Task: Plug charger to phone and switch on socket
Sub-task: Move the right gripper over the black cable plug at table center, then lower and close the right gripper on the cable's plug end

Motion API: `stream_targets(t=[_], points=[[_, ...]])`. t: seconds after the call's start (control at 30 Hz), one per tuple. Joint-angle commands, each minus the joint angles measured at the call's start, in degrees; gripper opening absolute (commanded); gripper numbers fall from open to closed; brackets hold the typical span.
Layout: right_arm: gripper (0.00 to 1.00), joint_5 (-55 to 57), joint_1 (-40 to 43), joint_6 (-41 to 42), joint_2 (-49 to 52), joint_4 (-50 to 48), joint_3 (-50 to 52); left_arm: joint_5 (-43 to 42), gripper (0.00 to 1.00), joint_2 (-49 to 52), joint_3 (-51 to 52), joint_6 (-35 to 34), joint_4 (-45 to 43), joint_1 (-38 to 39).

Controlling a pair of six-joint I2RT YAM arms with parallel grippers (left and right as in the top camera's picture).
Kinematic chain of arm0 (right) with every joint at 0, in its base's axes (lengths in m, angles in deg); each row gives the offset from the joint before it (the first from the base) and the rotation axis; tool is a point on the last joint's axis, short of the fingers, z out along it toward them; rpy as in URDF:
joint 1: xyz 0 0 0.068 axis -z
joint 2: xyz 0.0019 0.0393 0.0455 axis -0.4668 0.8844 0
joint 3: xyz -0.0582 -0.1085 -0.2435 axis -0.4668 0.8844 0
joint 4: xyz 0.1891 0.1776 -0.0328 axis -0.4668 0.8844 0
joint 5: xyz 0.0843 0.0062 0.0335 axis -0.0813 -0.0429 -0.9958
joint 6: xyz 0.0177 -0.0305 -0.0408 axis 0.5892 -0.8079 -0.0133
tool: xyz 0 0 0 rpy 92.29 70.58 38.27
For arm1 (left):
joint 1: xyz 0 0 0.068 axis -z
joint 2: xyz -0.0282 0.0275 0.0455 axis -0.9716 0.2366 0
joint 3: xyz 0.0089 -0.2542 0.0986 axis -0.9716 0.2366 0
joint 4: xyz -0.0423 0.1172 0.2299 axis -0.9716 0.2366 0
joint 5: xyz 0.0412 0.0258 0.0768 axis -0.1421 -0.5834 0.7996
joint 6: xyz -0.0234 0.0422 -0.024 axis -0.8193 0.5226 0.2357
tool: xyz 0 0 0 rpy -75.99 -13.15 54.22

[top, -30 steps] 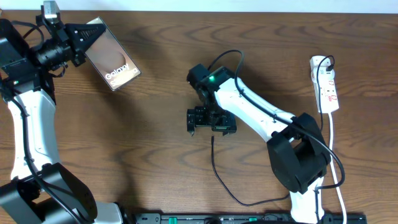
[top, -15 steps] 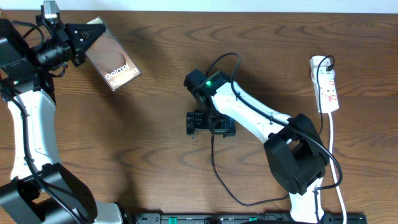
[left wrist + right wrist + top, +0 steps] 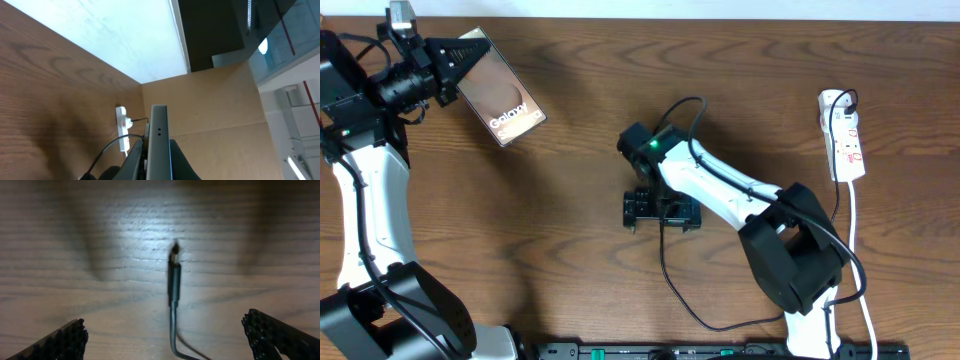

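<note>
The charger plug (image 3: 174,282) is still ahead of the fingers in the right wrist view, with a gap to their shadows, so my right gripper needs to move down about 3 cm toward it before closing.
My left gripper (image 3: 457,62) is shut on the phone (image 3: 501,98) and holds it up off the table at the far left; in the left wrist view the phone's edge (image 3: 159,140) stands between the fingers. My right gripper (image 3: 661,212) is open, low over the table centre, its fingers still above the charger's plug. The black charger cable (image 3: 672,285) runs from there toward the front. The plug lies on the wood, not gripped. The white socket strip (image 3: 845,138) lies at the far right, also seen small in the left wrist view (image 3: 121,125).
The socket's white cord (image 3: 860,260) runs down the right side toward the front edge. A black rail (image 3: 700,350) lies along the front edge. The right arm's base (image 3: 800,255) stands at front right.
My right gripper has shifted slightly toward the front, settling over the cable's plug end. The left arm and phone have not moved.
</note>
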Motion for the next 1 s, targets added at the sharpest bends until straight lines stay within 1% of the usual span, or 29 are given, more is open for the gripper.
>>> stream_targets(t=[0.0,0.33,0.63,0.97], points=[[0.99,0.0,-1.4,1.2,0.1,-0.7,1.4,-2.0,0.07,-0.2,-0.1,0.7,-0.3,-0.1],[0.99,0.1,-1.7,1.7,0.1,-2.1,2.7,-2.0,0.07,-0.2,-0.1,0.7,-0.3,-0.1],[0.99,0.4,-1.5,2.0,0.1,-5.7,5.7,-2.0,0.07,-0.2,-0.1,0.8,-0.3,-0.1],[0.99,1.8,-1.2,2.0,0.1,-6.8,6.0,-2.0,0.07,-0.2,-0.1,0.8,-0.3,-0.1]])
